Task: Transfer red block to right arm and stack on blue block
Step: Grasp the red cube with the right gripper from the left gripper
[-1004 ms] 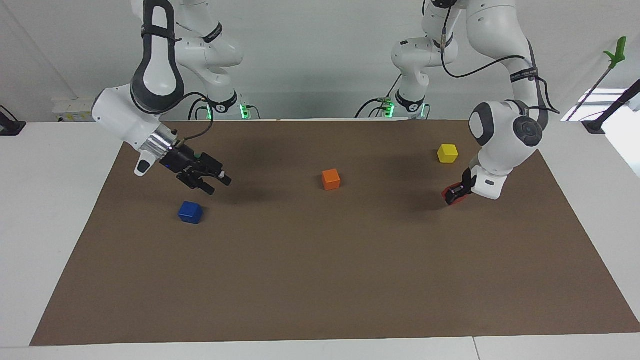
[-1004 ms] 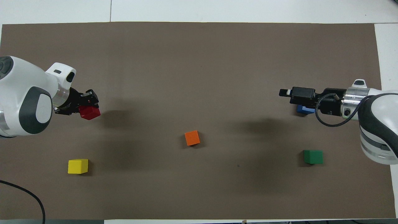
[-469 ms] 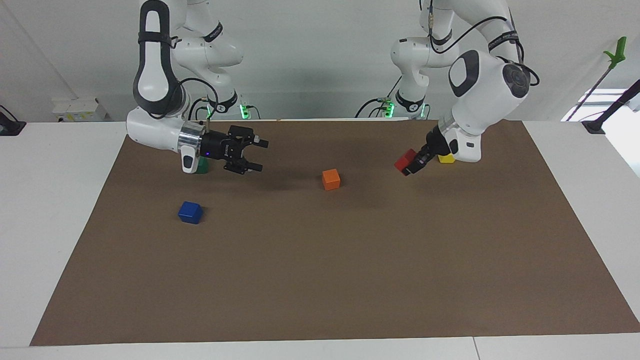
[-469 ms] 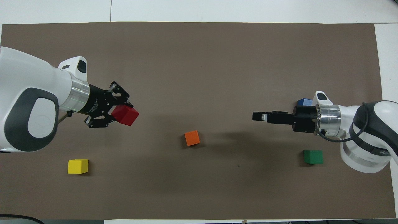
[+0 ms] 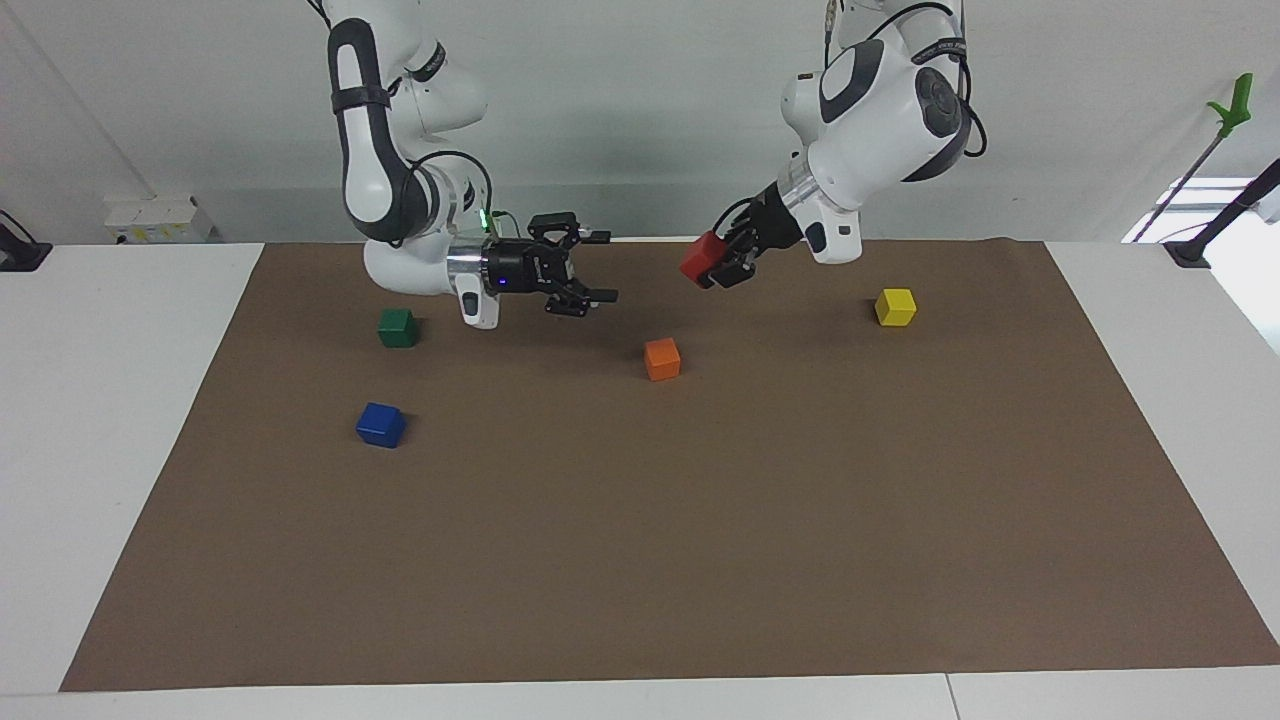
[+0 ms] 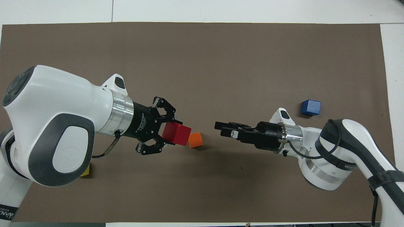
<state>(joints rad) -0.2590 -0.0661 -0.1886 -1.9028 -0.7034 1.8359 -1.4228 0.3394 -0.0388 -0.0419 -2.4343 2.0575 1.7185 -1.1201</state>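
My left gripper needs to keep holding the block and move it about 8 cm toward my right gripper's open fingertips before letting go, because the red block [image 6: 178, 134] is still hanging short of them.
The red block [image 5: 700, 256] [image 6: 178, 134] hangs in the air, with my left gripper [image 5: 716, 264] [image 6: 170, 135] shut on it, over the mat beside the orange block [image 5: 662, 358]. My right gripper [image 5: 603, 267] [image 6: 222, 128] is open and lies level, pointing at the red block across a short gap, with nothing between its fingers. The blue block [image 5: 381, 424] [image 6: 311, 107] sits alone on the mat toward the right arm's end.
A green block [image 5: 397, 327] lies nearer to the robots than the blue one, and the right arm hides it in the overhead view. A yellow block [image 5: 895, 306] sits toward the left arm's end. The brown mat [image 5: 640, 560] covers the table.
The left gripper has lifted the red block off the mat and carried it to the middle. The right gripper has swung from beside the blue block to the middle, turning level.
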